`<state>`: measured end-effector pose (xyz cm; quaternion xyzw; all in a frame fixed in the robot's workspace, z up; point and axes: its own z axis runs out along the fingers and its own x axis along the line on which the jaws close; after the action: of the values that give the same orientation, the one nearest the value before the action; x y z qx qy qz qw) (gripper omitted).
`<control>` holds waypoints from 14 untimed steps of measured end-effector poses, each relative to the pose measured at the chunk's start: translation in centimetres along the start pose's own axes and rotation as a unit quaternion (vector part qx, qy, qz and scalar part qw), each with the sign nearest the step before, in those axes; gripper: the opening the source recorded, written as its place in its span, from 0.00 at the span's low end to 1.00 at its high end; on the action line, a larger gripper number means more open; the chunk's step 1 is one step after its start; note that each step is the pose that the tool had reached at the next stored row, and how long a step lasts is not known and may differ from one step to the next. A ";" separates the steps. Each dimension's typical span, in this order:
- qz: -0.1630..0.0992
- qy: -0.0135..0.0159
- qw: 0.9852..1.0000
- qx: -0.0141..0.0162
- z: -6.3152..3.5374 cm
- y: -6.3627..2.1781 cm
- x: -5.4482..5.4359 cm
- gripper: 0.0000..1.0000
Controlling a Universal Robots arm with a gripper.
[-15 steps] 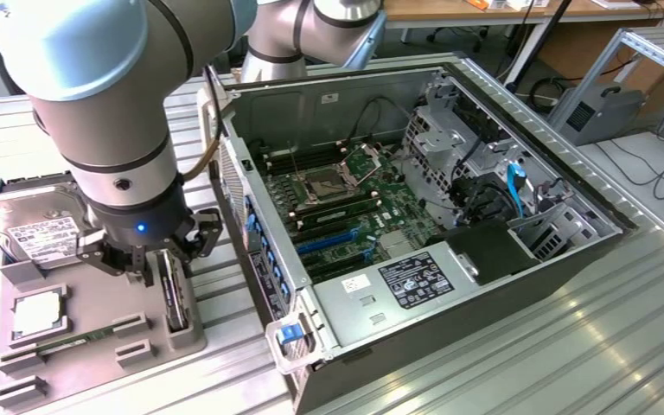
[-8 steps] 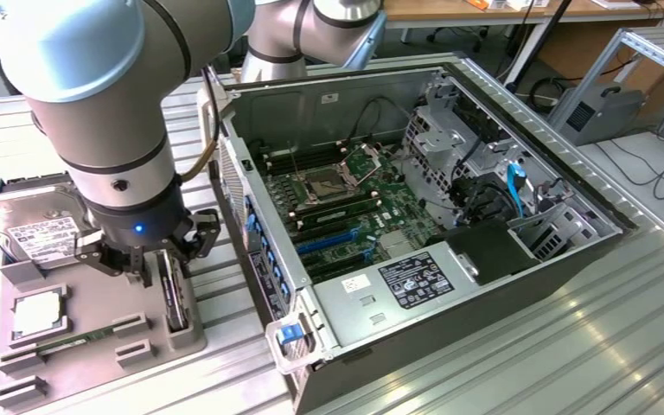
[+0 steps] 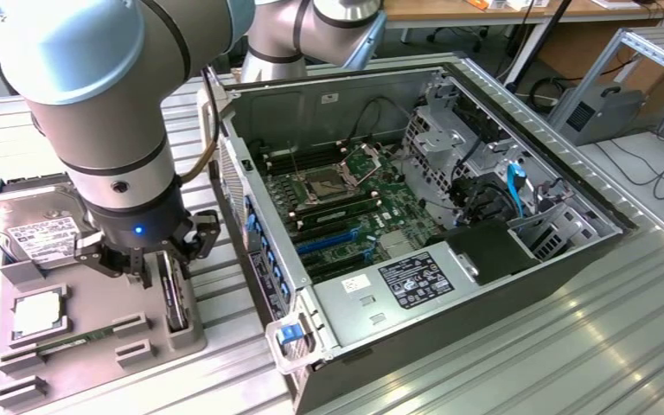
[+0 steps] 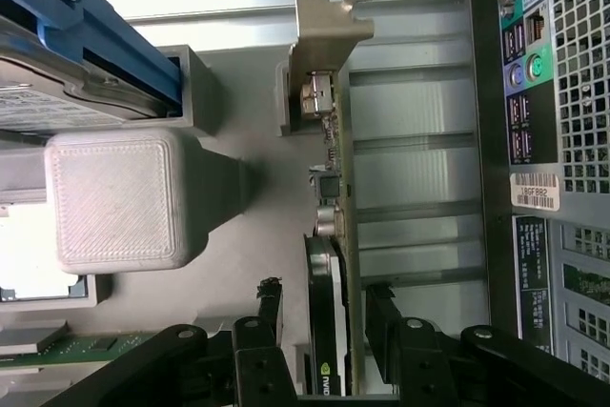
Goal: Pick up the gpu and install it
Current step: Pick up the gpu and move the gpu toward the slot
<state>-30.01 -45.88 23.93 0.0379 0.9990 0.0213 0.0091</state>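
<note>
My gripper should close on the card's dark fan section now, because its open fingers reach down on either side of that section.
The gpu (image 3: 174, 301) is a thin dark card standing on edge in a slot of the grey parts tray (image 3: 96, 298), to the exterior view's left of the open computer case (image 3: 424, 285). In the wrist view the gpu (image 4: 335, 226) shows its silver end bracket (image 4: 319, 30) and a dark fan section. My gripper (image 3: 163, 272) hangs right over the card, open. Its black fingers (image 4: 271, 307) stand on either side of the card's fan end, with a small gap on each side. My gripper (image 4: 324, 304) grips nothing.
On the tray lie a silver hard drive (image 3: 32, 232), a processor (image 3: 38, 316) and a green memory stick (image 3: 79, 339). A grey block (image 4: 119, 199) stands beside the card. The case's motherboard (image 3: 344, 216) with blue slots lies exposed; its rear panel (image 4: 553, 140) is close by.
</note>
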 end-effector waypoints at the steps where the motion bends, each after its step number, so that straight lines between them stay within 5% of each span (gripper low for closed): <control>1: 0.000 0.000 1.000 0.000 0.00 -0.01 0.0 0.48; 14: 0.000 0.000 1.000 0.000 0.00 -0.02 0.0 0.47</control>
<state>-30.00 -45.90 23.93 0.0379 0.9990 0.0213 0.0091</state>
